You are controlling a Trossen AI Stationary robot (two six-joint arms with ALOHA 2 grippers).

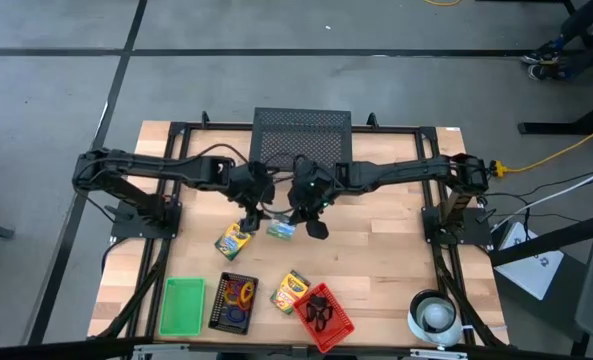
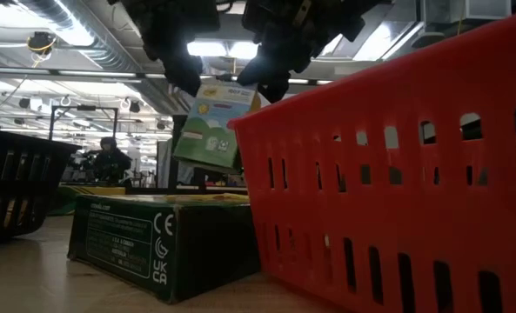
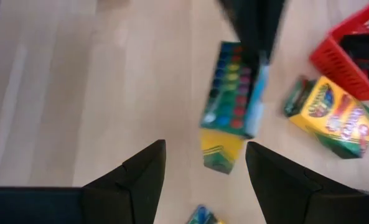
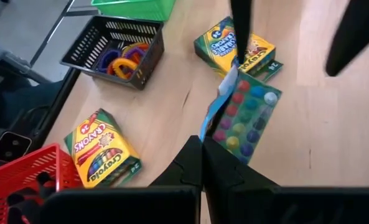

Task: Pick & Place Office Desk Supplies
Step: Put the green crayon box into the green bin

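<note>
The left gripper next needs to grab the crayon box by its yellow end (image 3: 219,152) below the coloured dots, so that the box can be placed in the green basket.
A green crayon box (image 4: 246,115) with rows of printed coloured dots and a blue flap hangs tilted over the table's middle (image 2: 210,126). My right gripper (image 4: 202,146) is shut on it. Just to its left, my left gripper (image 3: 206,155) stands open, its fingertips short of the crayon box (image 1: 281,230) and touching nothing that shows. Below lies a yellow-and-green crayon box (image 1: 233,240). A third crayon box (image 1: 290,292) lies flat beside the red basket. My right gripper pinches the crayon box's thin blue flap (image 4: 208,127) near one corner between its two shut fingers (image 4: 184,165). The fingers come slanting down from the table's right side. The crayon box is lifted clear of the table and hangs tilted below them.
Along the near edge stand a green basket (image 1: 183,305), a black basket (image 1: 233,303) holding coloured rings, and a red basket (image 1: 328,318) holding black clips. A white roll (image 1: 436,315) sits at the near right. The black mesh stand (image 1: 301,135) is at the far edge.
</note>
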